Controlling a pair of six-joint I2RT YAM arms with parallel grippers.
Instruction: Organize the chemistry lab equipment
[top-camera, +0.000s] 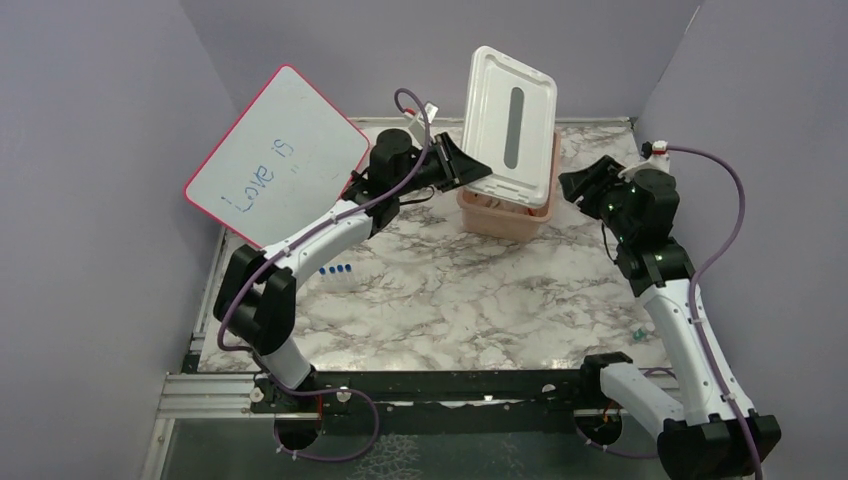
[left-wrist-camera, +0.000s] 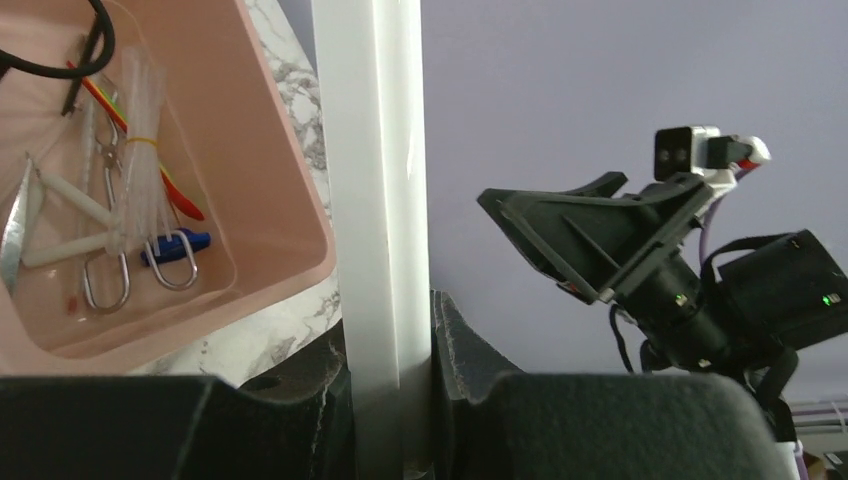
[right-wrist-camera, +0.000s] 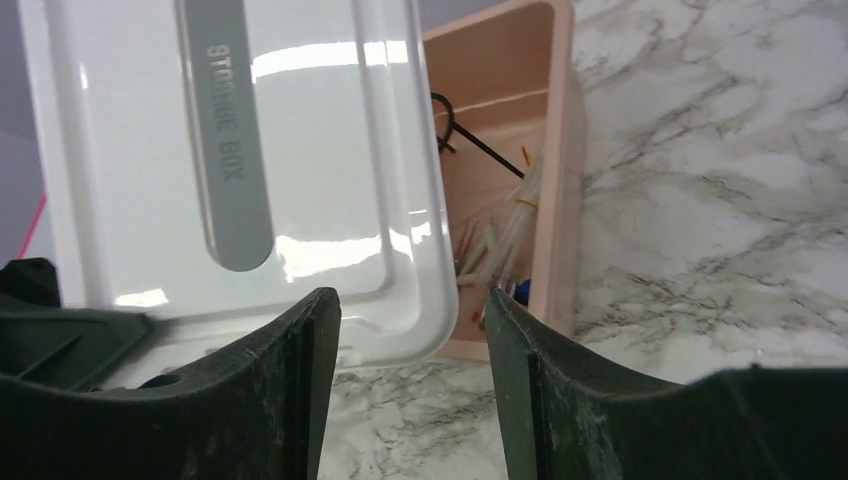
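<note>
The white lid (top-camera: 510, 125) is tilted above the pink tub's rim and would fall crooked if released now, so my left gripper should keep holding it. It should lower about 7 cm and move about 4 cm outward first, then let go of the lid.
My left gripper (top-camera: 462, 162) is shut on the edge of the white lid (top-camera: 510, 125) and holds it tilted up over the pink tub (top-camera: 505, 215); the grip shows in the left wrist view (left-wrist-camera: 385, 340). In the tub lie the black wire stand (left-wrist-camera: 60, 60), a red-yellow rod (left-wrist-camera: 150, 160), clear tubes (left-wrist-camera: 140, 130), metal tongs (left-wrist-camera: 105, 270) and a blue piece (left-wrist-camera: 180, 242). Tiny blue-capped vials (top-camera: 337, 270) lie on the table by the left arm. My right gripper (top-camera: 578, 187) is open and empty just right of the tub (right-wrist-camera: 555, 170).
A pink-rimmed whiteboard (top-camera: 275, 155) leans at the back left behind the left arm. A small teal item (top-camera: 637, 330) lies near the table's right edge. Purple walls close in the sides and back.
</note>
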